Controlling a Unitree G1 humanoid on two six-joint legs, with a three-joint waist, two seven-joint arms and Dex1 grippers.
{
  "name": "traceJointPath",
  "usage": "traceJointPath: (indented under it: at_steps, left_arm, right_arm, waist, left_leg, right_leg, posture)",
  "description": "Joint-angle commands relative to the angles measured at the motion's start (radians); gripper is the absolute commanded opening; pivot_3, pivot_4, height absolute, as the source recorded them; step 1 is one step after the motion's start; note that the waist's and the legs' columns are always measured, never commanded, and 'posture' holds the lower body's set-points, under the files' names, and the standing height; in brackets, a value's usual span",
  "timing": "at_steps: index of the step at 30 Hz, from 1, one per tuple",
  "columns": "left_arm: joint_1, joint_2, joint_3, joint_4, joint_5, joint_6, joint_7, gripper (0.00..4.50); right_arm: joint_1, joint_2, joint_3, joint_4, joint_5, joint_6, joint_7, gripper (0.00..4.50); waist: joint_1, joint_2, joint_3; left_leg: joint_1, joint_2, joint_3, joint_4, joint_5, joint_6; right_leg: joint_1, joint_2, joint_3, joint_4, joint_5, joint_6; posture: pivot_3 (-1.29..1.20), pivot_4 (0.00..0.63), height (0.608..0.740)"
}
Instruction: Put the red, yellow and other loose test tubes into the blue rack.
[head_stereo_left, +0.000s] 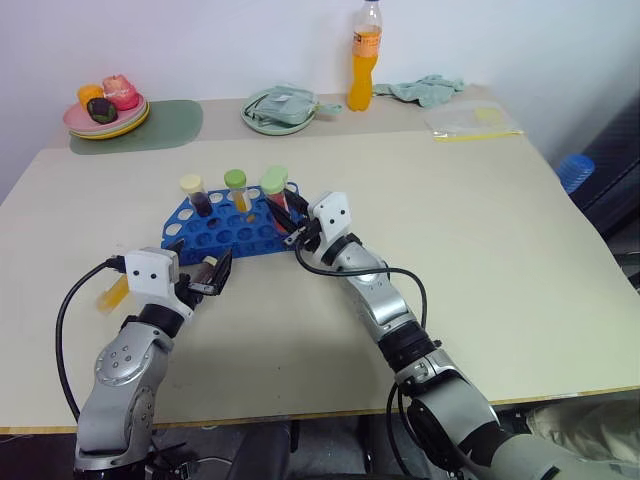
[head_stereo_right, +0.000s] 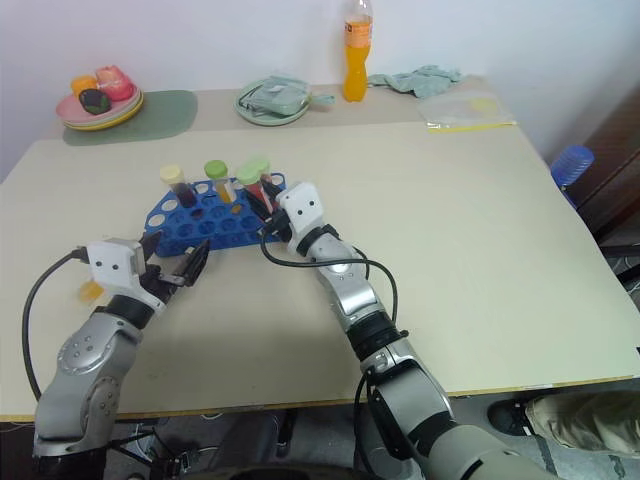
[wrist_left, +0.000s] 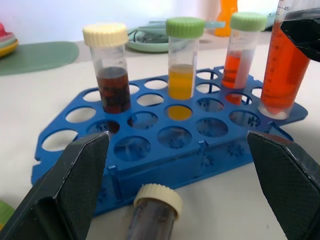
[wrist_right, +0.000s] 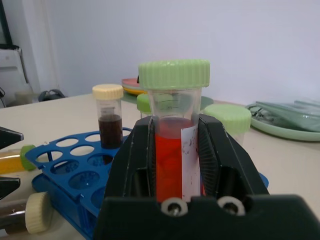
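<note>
The red test tube (head_stereo_left: 276, 205) stands upright, its lower end in the blue rack's end hole (head_stereo_left: 281, 232), so it is time for my right gripper to release it.
The blue rack (head_stereo_left: 225, 232) sits mid-table with three capped tubes upright in it: a dark one (wrist_left: 111, 75), a yellow one (wrist_left: 182, 70) and an orange-red one (wrist_left: 241, 55). My right gripper (wrist_right: 172, 155) is shut on a red test tube (wrist_right: 169, 160) with a green cap, held upright with its lower end at a hole at the rack's right end (wrist_left: 282, 75). My left gripper (head_stereo_left: 213, 272) is open in front of the rack, and a cream-capped dark tube (wrist_left: 156, 212) lies on the table between its fingers. A yellow tube (head_stereo_left: 113, 293) lies left of that hand.
Along the table's far edge stand an orange drink bottle (head_stereo_left: 365, 55), a pale green plate (head_stereo_left: 262, 124) with a cloth, stacked plates (head_stereo_left: 105, 128) with toy food on a green mat (head_stereo_left: 170, 125), a crumpled cloth (head_stereo_left: 425, 90) and a plastic bag (head_stereo_left: 470, 120).
</note>
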Motion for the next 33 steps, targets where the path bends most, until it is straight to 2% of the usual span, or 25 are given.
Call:
traceJointPath:
  at_steps: [1, 7, 15, 20, 22, 26, 27, 30, 33]
  left_arm:
    - [0.004, 0.004, 0.009, -0.050, -0.005, -0.009, -0.003, 4.50]
    - [0.006, 0.003, 0.006, -0.042, -0.003, -0.016, -0.009, 4.50]
    - [-0.006, 0.007, 0.031, -0.039, -0.020, 0.007, 0.000, 4.50]
    - [-0.032, 0.047, 0.059, -0.084, -0.039, 0.085, 0.019, 4.50]
    - [-0.060, 0.093, 0.095, -0.120, -0.078, 0.198, 0.036, 4.50]
    - [-0.154, 0.241, 0.196, -0.195, -0.206, 0.508, 0.064, 4.50]
    - [-0.181, 0.308, 0.232, -0.189, -0.222, 0.600, 0.060, 4.50]
    - [-0.240, 0.444, 0.296, -0.145, -0.263, 0.793, 0.042, 4.50]
    - [-0.300, 0.531, 0.344, -0.047, -0.310, 0.936, -0.003, 4.50]
  right_arm:
    - [-0.013, 0.025, -0.007, -0.014, -0.010, -0.017, 0.004, 0.72]
    - [-0.009, 0.035, -0.034, -0.012, 0.032, 0.034, 0.043, 0.72]
    - [-0.010, 0.039, -0.044, -0.052, -0.001, -0.014, 0.027, 4.37]
    - [-0.007, 0.035, -0.044, -0.106, 0.017, -0.014, 0.053, 4.37]
    - [-0.005, 0.023, -0.050, -0.149, 0.024, 0.001, 0.062, 4.37]
    - [0.008, -0.024, -0.072, -0.234, 0.046, 0.053, 0.089, 4.37]
    - [0.013, -0.049, -0.077, -0.260, 0.058, 0.077, 0.115, 4.37]
    - [0.024, -0.102, -0.078, -0.319, 0.090, 0.149, 0.171, 4.37]
    - [0.040, -0.165, -0.065, -0.380, 0.111, 0.242, 0.237, 4.37]
  waist:
    - [0.000, 0.000, 0.000]
    - [0.000, 0.000, 0.000]
    - [0.000, 0.000, 0.000]
    - [0.000, 0.000, 0.000]
    - [0.000, 0.000, 0.000]
    - [0.001, 0.000, 0.000]
    - [0.000, 0.000, 0.000]
    - [-0.004, 0.000, 0.000]
    - [-0.016, 0.001, 0.000]
  left_leg:
    - [0.000, 0.000, 0.000, 0.000, 0.000, 0.000]
    - [0.000, 0.001, 0.000, 0.000, 0.000, 0.000]
    - [0.000, 0.001, 0.000, 0.000, 0.000, 0.000]
    - [0.000, 0.001, 0.000, 0.000, 0.000, 0.000]
    - [0.000, 0.002, 0.000, 0.000, 0.000, 0.000]
    - [0.000, 0.004, -0.001, 0.001, 0.000, -0.001]
    - [0.001, 0.005, 0.000, 0.001, 0.000, -0.001]
    - [0.001, 0.004, 0.000, 0.000, 0.000, -0.001]
    - [0.002, 0.005, 0.000, -0.001, 0.000, -0.001]
  right_leg:
    - [0.000, 0.000, 0.000, 0.000, 0.000, 0.000]
    - [0.000, 0.000, 0.000, 0.000, 0.000, 0.000]
    - [0.000, 0.001, 0.000, 0.000, 0.000, 0.000]
    - [0.000, 0.001, 0.000, 0.000, 0.000, 0.000]
    - [0.000, 0.001, 0.000, 0.000, 0.000, 0.000]
    - [-0.001, 0.002, 0.000, 0.002, 0.000, -0.001]
    - [0.000, 0.002, 0.000, 0.002, 0.000, -0.001]
    - [0.000, 0.003, 0.000, 0.002, 0.000, -0.001]
    - [0.000, 0.003, 0.000, 0.003, 0.000, -0.001]
  posture:
    - [0.00, 0.150, 0.740]
    - [0.00, 0.150, 0.740]
    - [0.00, 0.150, 0.740]
    - [0.00, 0.150, 0.740]
    - [0.00, 0.150, 0.740]
    - [0.00, 0.150, 0.740]
    - [0.00, 0.150, 0.740]
    - [0.00, 0.150, 0.740]
    - [0.00, 0.150, 0.740]
